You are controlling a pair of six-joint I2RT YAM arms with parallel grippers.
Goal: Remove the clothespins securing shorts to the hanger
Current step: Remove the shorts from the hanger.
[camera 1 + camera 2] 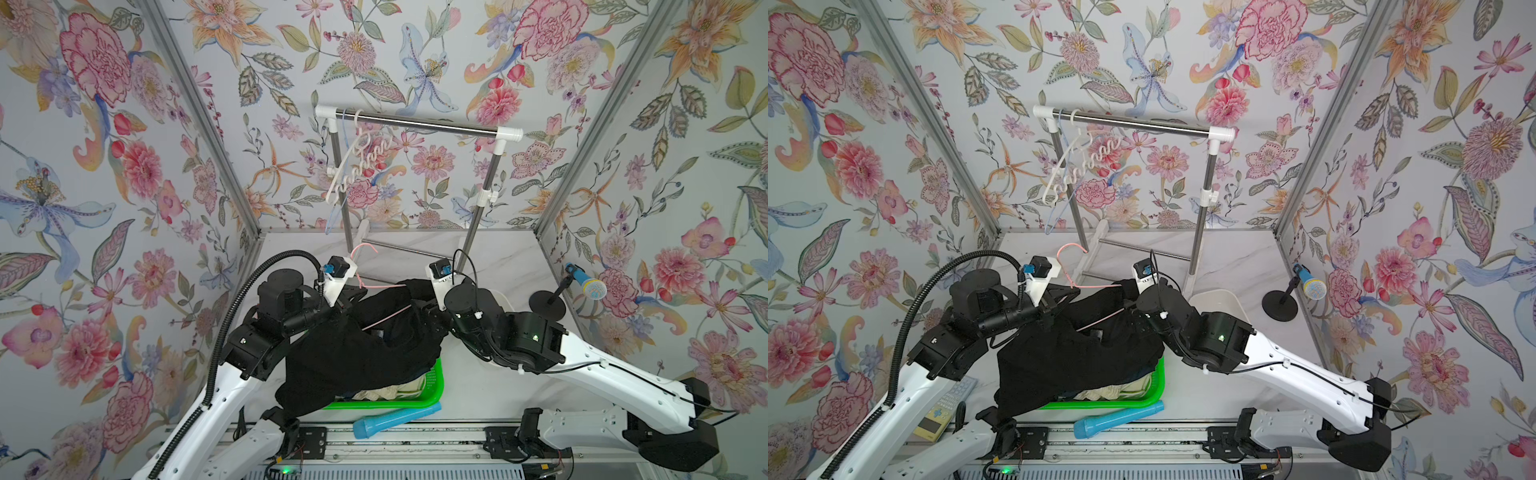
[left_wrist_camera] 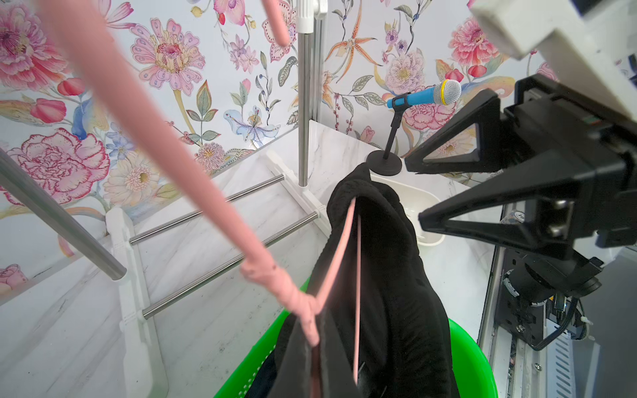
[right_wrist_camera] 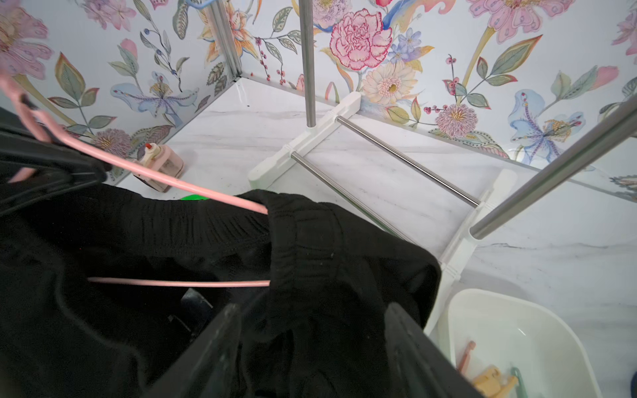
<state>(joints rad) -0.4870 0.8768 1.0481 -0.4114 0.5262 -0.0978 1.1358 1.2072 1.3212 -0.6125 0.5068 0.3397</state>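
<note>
The hanger should slip free of the black shorts, so my right gripper should next grab the shorts by the bunched waistband at the hanger's end.
Black shorts hang draped over a pink wire hanger above the green basket. My left gripper is shut on the hanger's twisted neck just below the hook, and shows in both top views. My right gripper stands open at the hanger's other end, one finger on each side of the bunched waistband. Several clothespins, tan, pink and teal, lie in the white tub. A small dark thing sits under the hanger's bar; I cannot tell what it is.
Green basket holds cream fabric under the shorts. A blue tube lies at the front edge. White tub sits beside the right arm, toy microphone behind it. Clothes rack stands at the back. A remote lies front left.
</note>
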